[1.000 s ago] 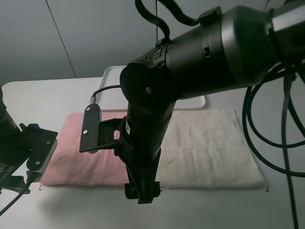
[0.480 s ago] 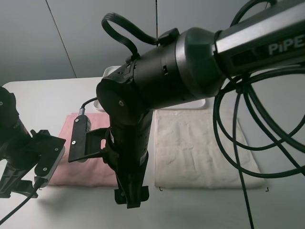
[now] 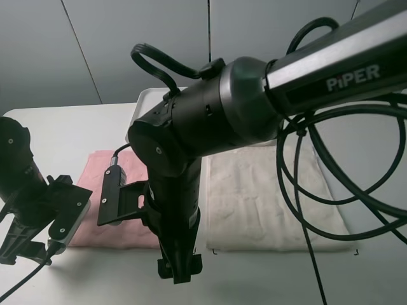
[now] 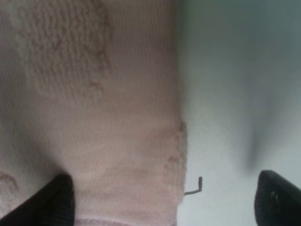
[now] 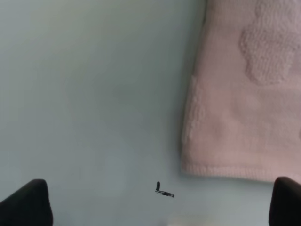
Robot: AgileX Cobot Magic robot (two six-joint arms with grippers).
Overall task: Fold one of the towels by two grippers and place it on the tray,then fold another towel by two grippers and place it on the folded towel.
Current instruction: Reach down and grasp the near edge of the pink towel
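Observation:
I should next grip the pink towel with my right gripper at its corner (image 5: pixel 189 167) beside the small black mark, to fold it for the tray.
A pink towel (image 3: pixel 130 168) lies flat on the left of the table, and a white towel (image 3: pixel 267 197) lies flat beside it on the right. The white tray (image 3: pixel 145 105) stands behind them, mostly hidden by the right arm. My left gripper (image 3: pixel 28 248) hangs over the pink towel's front left corner. In the left wrist view the gripper (image 4: pixel 164 202) is open, with the towel's corner (image 4: pixel 117 141) between its fingertips (image 4: pixel 56 200). My right gripper (image 3: pixel 180 272) reaches across to the pink towel's front right corner. In the right wrist view it (image 5: pixel 157 207) is open above bare table beside that corner (image 5: pixel 235 127).
The big black right arm (image 3: pixel 210 121) crosses the middle and covers part of both towels and the tray. Its cables (image 3: pixel 299 190) hang over the white towel. Small black corner marks (image 4: pixel 195 186) (image 5: pixel 163 190) sit on the table by the towel corners.
The right arm has swung left, uncovering more of the white towel, and its gripper now sits by the pink towel's front right corner. The left gripper has moved in toward the front left corner.

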